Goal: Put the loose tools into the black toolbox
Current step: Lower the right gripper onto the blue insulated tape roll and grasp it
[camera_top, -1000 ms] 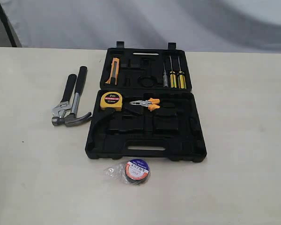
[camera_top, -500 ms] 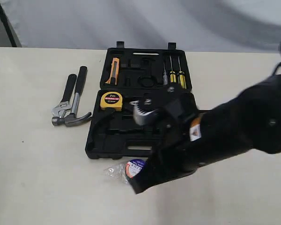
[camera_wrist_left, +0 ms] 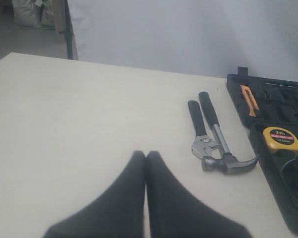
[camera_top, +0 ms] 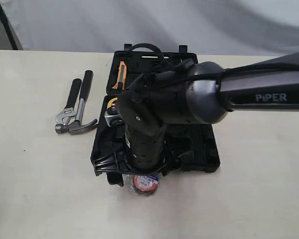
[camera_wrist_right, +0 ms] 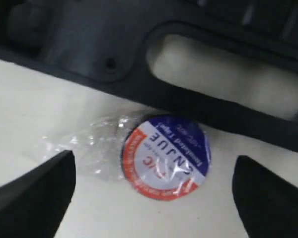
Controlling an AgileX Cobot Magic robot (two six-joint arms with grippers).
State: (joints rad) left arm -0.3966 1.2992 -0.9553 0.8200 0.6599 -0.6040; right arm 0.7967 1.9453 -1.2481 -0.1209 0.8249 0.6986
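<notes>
My right gripper needs to put the tape roll away in the black toolbox (camera_top: 204,154), so it should next grab the tape roll's round outer rim (camera_top: 145,192).
The clear-wrapped tape roll (camera_top: 145,183) lies on the table just in front of the black toolbox (camera_top: 204,154). My right arm (camera_top: 159,114) reaches across the open toolbox and points down over the roll. In the right wrist view my right gripper (camera_wrist_right: 154,193) is open, its fingers wide on either side of the tape roll (camera_wrist_right: 165,156), touching nothing, beside the toolbox's slot handle (camera_wrist_right: 114,54). The hammer (camera_top: 80,112) and wrench (camera_top: 69,102) lie side by side left of the box. My left gripper (camera_wrist_left: 145,154) is shut and empty, short of the hammer (camera_wrist_left: 223,151) and wrench (camera_wrist_left: 197,131).
A yellow tape measure (camera_wrist_left: 282,140) and an orange utility knife (camera_wrist_left: 249,99) sit in the toolbox (camera_wrist_left: 288,188) recesses. The knife (camera_top: 121,72) shows in the lid behind my arm. Bare cream table (camera_top: 35,189) spreads left and front.
My right arm has swung in from the right across the toolbox and now hangs over the tape roll. Hammer, wrench and tape roll have not moved.
</notes>
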